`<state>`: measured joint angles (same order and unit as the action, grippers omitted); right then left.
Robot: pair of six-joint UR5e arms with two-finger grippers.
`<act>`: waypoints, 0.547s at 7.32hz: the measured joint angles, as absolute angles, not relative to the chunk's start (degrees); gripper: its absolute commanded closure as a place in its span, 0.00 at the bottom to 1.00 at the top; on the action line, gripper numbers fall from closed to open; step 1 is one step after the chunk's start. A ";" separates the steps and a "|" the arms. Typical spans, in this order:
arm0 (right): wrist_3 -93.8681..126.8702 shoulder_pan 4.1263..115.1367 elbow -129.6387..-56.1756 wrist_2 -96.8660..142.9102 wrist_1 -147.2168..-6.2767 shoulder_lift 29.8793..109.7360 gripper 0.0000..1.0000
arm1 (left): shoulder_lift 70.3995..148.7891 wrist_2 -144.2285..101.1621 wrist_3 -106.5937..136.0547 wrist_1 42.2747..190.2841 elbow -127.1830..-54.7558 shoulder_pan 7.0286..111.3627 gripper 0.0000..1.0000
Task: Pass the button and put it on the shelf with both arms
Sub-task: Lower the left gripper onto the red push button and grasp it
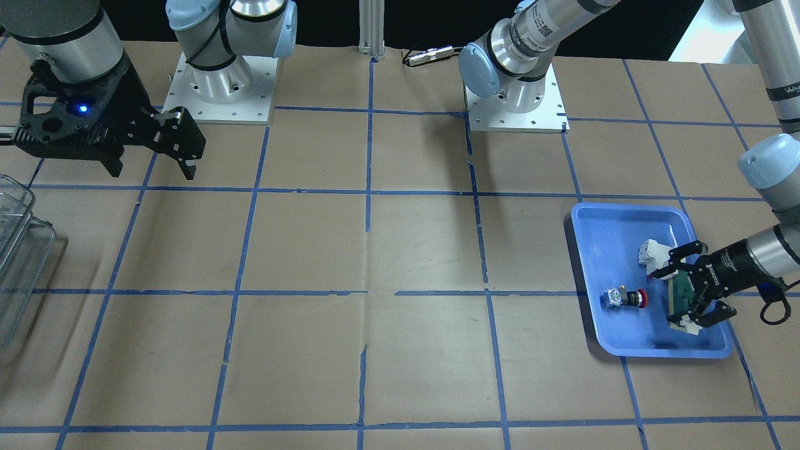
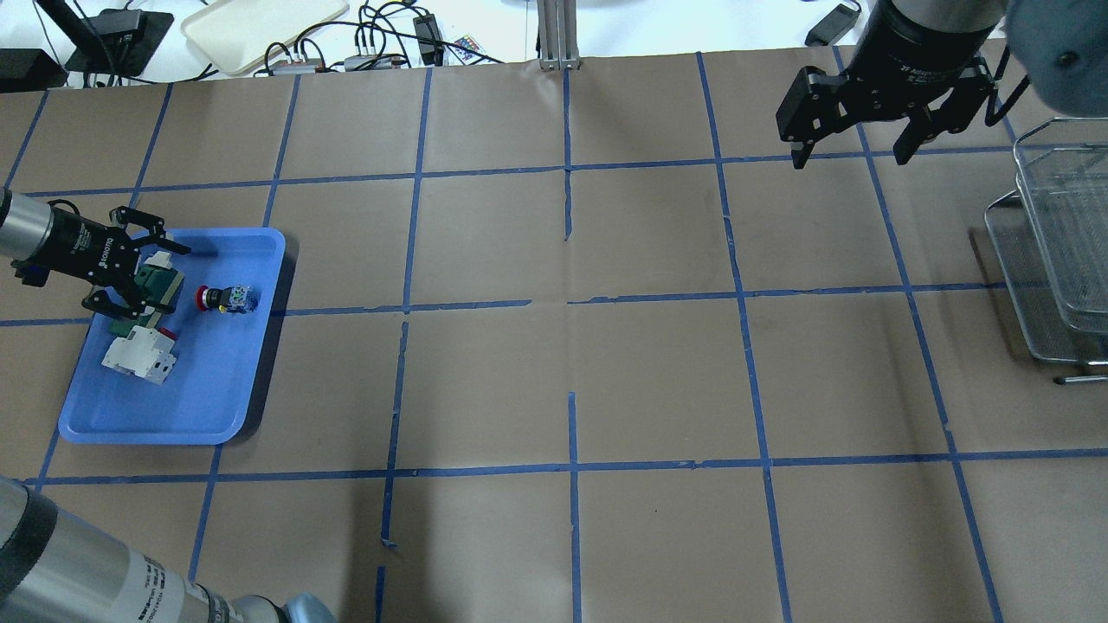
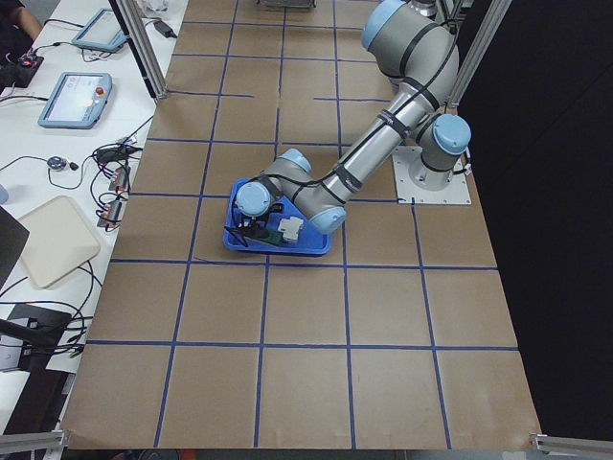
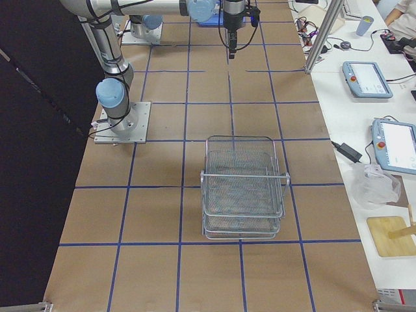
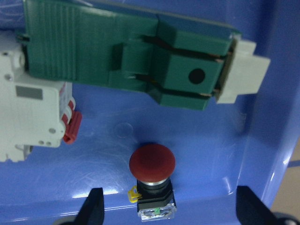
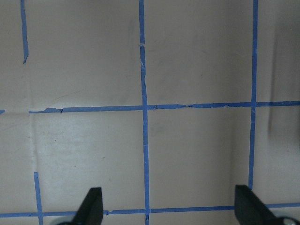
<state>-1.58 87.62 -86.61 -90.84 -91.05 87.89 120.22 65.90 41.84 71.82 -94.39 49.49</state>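
The button's block end has to stay free for the pass, so my left gripper needs to grab the button by its red mushroom head next.
The button, with a red mushroom head and a blue-and-white block, lies on its side in the blue tray. It also shows in the front view and the left wrist view. My left gripper is open and empty, low over the tray above a green part, just short of the button. My right gripper is open and empty, high above the table near the silver wire shelf. The shelf also shows in the right side view.
A white-and-red breaker block lies in the tray beside the green part. The brown table is marked with a grid of blue tape. Cables, a cream tray and control pendants sit beyond the table's edges.
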 measured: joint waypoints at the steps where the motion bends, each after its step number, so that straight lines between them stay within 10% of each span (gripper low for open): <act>1: -1.76 87.63 -86.63 -90.99 -91.05 87.89 0.00 | 120.90 64.42 41.97 71.95 -94.55 49.20 0.00; 4: -2.09 87.63 -86.66 -91.28 -91.06 87.89 0.00 | 121.88 63.20 42.53 72.60 -95.46 49.06 0.00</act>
